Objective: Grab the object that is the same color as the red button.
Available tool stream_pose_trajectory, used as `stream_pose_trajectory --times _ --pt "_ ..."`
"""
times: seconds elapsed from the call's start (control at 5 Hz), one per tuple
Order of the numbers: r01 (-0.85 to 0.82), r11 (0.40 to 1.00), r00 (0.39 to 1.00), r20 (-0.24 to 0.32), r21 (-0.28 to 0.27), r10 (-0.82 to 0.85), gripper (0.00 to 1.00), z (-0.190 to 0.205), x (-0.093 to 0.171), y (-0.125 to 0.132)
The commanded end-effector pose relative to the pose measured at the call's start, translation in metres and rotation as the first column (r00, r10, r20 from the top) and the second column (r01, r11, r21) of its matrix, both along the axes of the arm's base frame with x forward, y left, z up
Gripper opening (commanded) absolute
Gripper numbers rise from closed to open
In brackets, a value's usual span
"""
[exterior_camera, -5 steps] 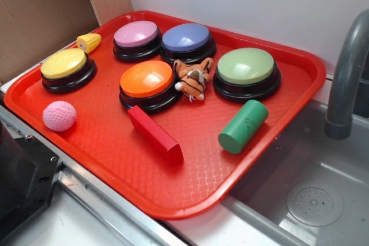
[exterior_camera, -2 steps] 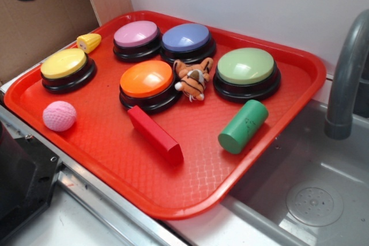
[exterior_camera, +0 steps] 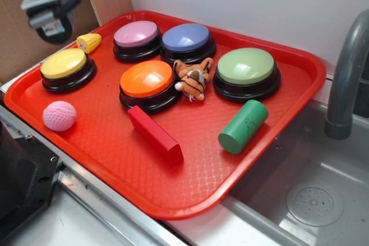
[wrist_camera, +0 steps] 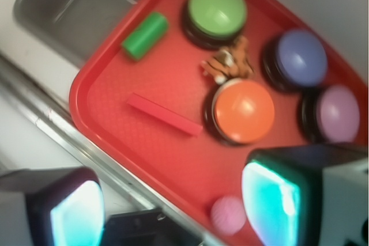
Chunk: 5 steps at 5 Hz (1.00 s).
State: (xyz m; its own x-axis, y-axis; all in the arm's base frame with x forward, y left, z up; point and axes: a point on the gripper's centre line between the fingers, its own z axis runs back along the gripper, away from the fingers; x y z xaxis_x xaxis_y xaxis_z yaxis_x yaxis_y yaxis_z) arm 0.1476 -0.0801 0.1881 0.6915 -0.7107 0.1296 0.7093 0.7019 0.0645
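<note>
The long red block [exterior_camera: 154, 133] is equally narrow along its whole length. My gripper should grab the block across its middle so that it stays balanced.
The object, a long red block [exterior_camera: 154, 133], lies flat on the red tray [exterior_camera: 109, 145], just in front of the orange button [exterior_camera: 146, 79]. In the wrist view the block [wrist_camera: 164, 114] lies far ahead, left of the orange button [wrist_camera: 244, 111]. The yellow button is out of the wrist view. My gripper [exterior_camera: 53, 27] hangs high at the far left, above the tray's back-left corner and well away from the block. In the wrist view the gripper [wrist_camera: 173, 211] is open, its teal pads [wrist_camera: 78, 214] wide apart with nothing between them.
On the tray also sit a yellow button [exterior_camera: 63, 63], a pink button [exterior_camera: 136, 33], a blue button [exterior_camera: 185, 37], a green button [exterior_camera: 245, 65], a tiger toy [exterior_camera: 193, 78], a pink ball [exterior_camera: 59, 115], a green cylinder [exterior_camera: 243, 126] and a yellow piece [exterior_camera: 89, 41]. Sink [exterior_camera: 311, 194] and faucet [exterior_camera: 346, 79] stand right.
My gripper has come into the exterior view at the top left, moving down and to the right. Nothing on the tray has moved.
</note>
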Motion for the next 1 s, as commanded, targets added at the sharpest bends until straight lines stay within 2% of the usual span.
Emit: stream_pose_trajectory --times 0.0,0.2,0.4,0.6,0.8 --pt "0.283 0.958 0.959 0.021 -0.035 -0.283 1.0 -0.043 0.02 -0.015" --pt "0.367 0.929 0.93 -0.008 -0.05 -0.368 1.0 -0.071 0.028 -0.018" --pt "0.396 0.913 0.915 -0.036 -0.095 -0.401 1.0 -0.099 0.034 -0.019" --pt "0.476 0.875 0.873 -0.072 -0.093 -0.482 1.0 -0.123 0.029 -0.023" --pt "0.477 0.871 0.863 -0.124 -0.12 -0.489 1.0 -0.146 0.027 -0.024"
